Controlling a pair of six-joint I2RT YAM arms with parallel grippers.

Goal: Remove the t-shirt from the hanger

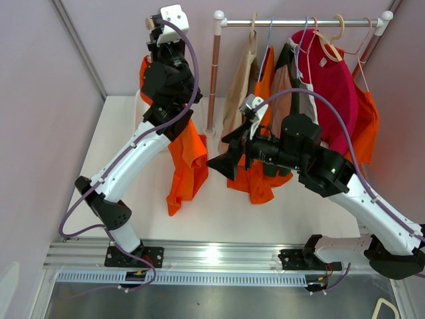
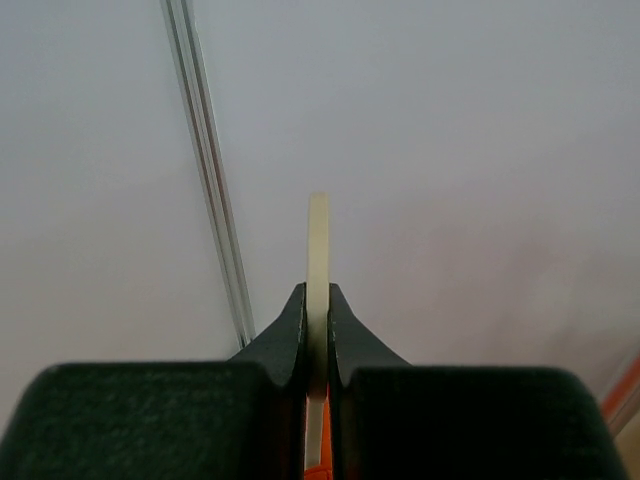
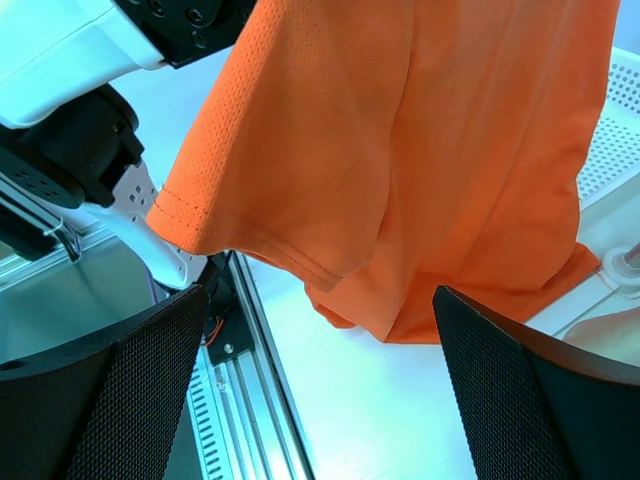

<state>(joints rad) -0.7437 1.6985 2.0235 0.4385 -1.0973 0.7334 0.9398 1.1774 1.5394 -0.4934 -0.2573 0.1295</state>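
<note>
Next, my right gripper grabs the orange t-shirt by its hanging sleeve's hem (image 1: 197, 163) to pull the t-shirt off, leaving the hanger (image 1: 149, 24) free.
An orange t-shirt (image 1: 188, 159) hangs on a cream hanger (image 1: 149, 24), held up above the table's left part. My left gripper (image 1: 155, 34) is shut on the hanger. In the left wrist view the cream hanger strip (image 2: 318, 240) is pinched between the black fingers of the left gripper (image 2: 318, 300), with a bit of orange cloth below. My right gripper (image 1: 224, 163) is open and empty, just right of the shirt's lower half. In the right wrist view the shirt's sleeve and hem (image 3: 400, 150) hang above and ahead of the wide-open right gripper (image 3: 320, 385), apart from it.
A clothes rack (image 1: 299, 22) with a copper pole (image 1: 216, 73) stands at the back, holding several hung garments: beige (image 1: 240, 93), orange (image 1: 366, 126), crimson (image 1: 332, 86). A white perforated basket (image 3: 625, 110) is behind the shirt. An aluminium rail (image 1: 212, 256) runs along the near edge.
</note>
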